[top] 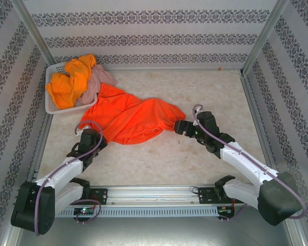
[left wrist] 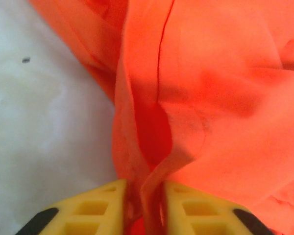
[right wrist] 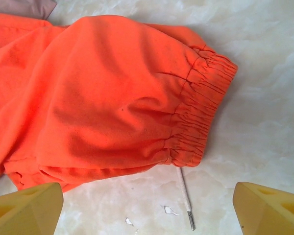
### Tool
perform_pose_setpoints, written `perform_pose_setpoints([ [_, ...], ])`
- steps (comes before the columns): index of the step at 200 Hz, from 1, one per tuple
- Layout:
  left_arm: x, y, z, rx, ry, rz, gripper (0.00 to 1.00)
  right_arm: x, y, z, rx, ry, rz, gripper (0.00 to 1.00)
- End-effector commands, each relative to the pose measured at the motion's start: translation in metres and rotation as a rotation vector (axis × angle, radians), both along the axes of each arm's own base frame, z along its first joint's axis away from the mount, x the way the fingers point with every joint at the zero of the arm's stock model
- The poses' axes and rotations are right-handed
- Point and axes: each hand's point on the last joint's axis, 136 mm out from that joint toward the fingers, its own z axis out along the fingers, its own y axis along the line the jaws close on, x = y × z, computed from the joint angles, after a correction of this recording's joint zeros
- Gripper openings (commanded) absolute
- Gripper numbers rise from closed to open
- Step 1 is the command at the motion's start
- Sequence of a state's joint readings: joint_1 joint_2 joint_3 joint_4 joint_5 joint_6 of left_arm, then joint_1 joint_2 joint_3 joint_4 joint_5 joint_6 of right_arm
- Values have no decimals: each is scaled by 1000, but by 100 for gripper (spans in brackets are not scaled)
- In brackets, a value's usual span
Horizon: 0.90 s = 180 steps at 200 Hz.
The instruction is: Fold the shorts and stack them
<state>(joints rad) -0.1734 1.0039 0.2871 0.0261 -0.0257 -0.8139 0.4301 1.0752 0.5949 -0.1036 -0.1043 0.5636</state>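
The right gripper grabs the red-orange shorts (top: 133, 119) by their gathered waistband end (top: 176, 124) next, opposite my left gripper, to spread them for folding.
Red-orange shorts (top: 133, 119) lie crumpled across the middle of the table. My left gripper (top: 91, 134) is at their near-left edge. In the left wrist view its yellow fingers (left wrist: 100, 210) stand close together, and the left gripper (left wrist: 143, 208) is shut on a fold of the red-orange cloth (left wrist: 210, 98). My right gripper (top: 181, 127) sits at the shorts' right end, open. In the right wrist view the right gripper (right wrist: 147, 215) hovers just short of the gathered waistband (right wrist: 203, 110), with a white drawstring (right wrist: 185, 193) on the table between its fingers. Yellow-orange shorts (top: 71, 82) and pink shorts (top: 98, 81) are piled in the basket.
A white mesh basket (top: 52, 106) stands at the back left, with the pink cloth spilling over its right rim. Patterned walls and metal posts enclose the table on three sides. Small white flecks (right wrist: 169, 210) lie on the marble surface near the right gripper.
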Motion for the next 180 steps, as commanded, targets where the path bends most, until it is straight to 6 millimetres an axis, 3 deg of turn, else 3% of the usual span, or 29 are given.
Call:
perform_pose_setpoints([
  [1,36,1,55,-23,-170,-2,7,-5,4,8,-91,-79,101,89],
  [13,43,1,83,-30,-223,-8,0,-6,7,13,-151,-131,149,88],
  [49,59,6,186,13,-413,-25,0,-8,29,22,-432,-288,356,87],
  [81,81,14,241,51,-471,-27,0,-9,41,3,-679,-317,527,85],
  [120,115,9,273,23,-509,-57,0,-18,61,-34,-801,-304,695,82],
  [142,128,4,273,3,-498,-82,0,-10,62,-53,-892,-295,708,85],
  [180,130,2,261,-8,-480,-86,0,14,54,-83,-1032,-210,700,79],
])
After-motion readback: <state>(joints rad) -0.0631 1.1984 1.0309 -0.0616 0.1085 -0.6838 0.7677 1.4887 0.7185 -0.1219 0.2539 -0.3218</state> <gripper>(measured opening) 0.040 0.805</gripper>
